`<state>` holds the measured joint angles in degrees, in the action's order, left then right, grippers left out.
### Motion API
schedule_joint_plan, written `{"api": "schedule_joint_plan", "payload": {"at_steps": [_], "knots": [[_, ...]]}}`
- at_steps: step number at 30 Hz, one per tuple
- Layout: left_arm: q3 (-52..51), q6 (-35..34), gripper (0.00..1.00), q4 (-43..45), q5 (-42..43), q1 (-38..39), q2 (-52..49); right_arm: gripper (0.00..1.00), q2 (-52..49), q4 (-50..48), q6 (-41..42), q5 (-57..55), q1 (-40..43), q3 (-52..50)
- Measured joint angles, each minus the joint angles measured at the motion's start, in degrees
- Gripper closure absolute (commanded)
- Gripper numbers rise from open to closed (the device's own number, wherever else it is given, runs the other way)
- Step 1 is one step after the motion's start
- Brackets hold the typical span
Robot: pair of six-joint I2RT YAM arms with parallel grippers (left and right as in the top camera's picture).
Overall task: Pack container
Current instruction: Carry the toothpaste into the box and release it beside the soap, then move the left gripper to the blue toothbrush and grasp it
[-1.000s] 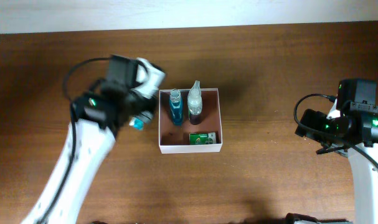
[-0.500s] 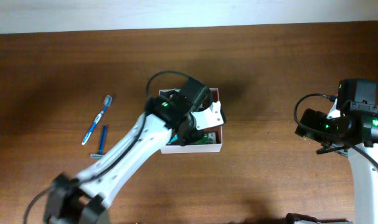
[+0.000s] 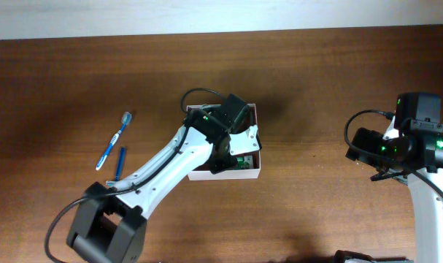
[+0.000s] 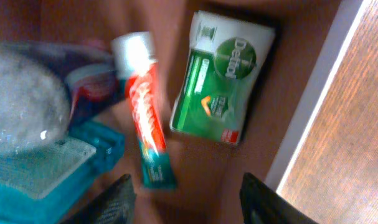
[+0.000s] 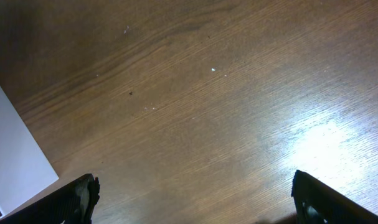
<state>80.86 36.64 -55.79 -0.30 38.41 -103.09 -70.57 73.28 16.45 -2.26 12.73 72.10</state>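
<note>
My left gripper is to take hold of the blue toothbrush by its white-marked handle next, so the head stays free to pack into the container [image 3: 206, 175].
The container [image 3: 206, 175] is a white-walled square box with a reddish-brown floor at mid-table. My left gripper [image 3: 232, 150] hangs over its inside. In the left wrist view that gripper [image 4: 189, 208] is open, and nothing sits between its dark fingers [image 4: 111, 202]. Just beyond them a red, white and green toothpaste tube [image 4: 142, 115] lies on the container floor. A green soap carton [image 4: 223, 81] lies to its right, near the white wall [image 4: 313, 106]. A blue bottle [image 4: 33, 177] and a clear bottle [image 4: 20, 99] lie at the left. My right gripper [image 5: 195, 211] is open over bare wood.
A blue toothbrush [image 3: 115, 139] and a short blue stick-like item [image 3: 120, 164] lie on the table left of the container. The right arm [image 3: 403, 146] stands at the table's right side. A white flat edge [image 5: 14, 149] shows at the left of the right wrist view.
My left arm swung from the container's left side to over its inside. Its jaws went from shut to open, and the toothpaste tube now lies free in the container. The right arm is unmoved.
</note>
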Motion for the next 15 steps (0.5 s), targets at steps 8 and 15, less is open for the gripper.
{"api": "schedule_joint_plan", "payload": {"at_steps": [8,15], "knots": [[7.85,-7.02,0.01,-3.15,-3.23,-4.13,16.72,0.07,0.00,0.00,-0.02,0.00,0.00,0.00],[8.96,-13.77,0.01,-3.21,-4.57,-26.36,24.44,0.07,0.00,0.02,0.00,0.00,0.00,0.00]]}}
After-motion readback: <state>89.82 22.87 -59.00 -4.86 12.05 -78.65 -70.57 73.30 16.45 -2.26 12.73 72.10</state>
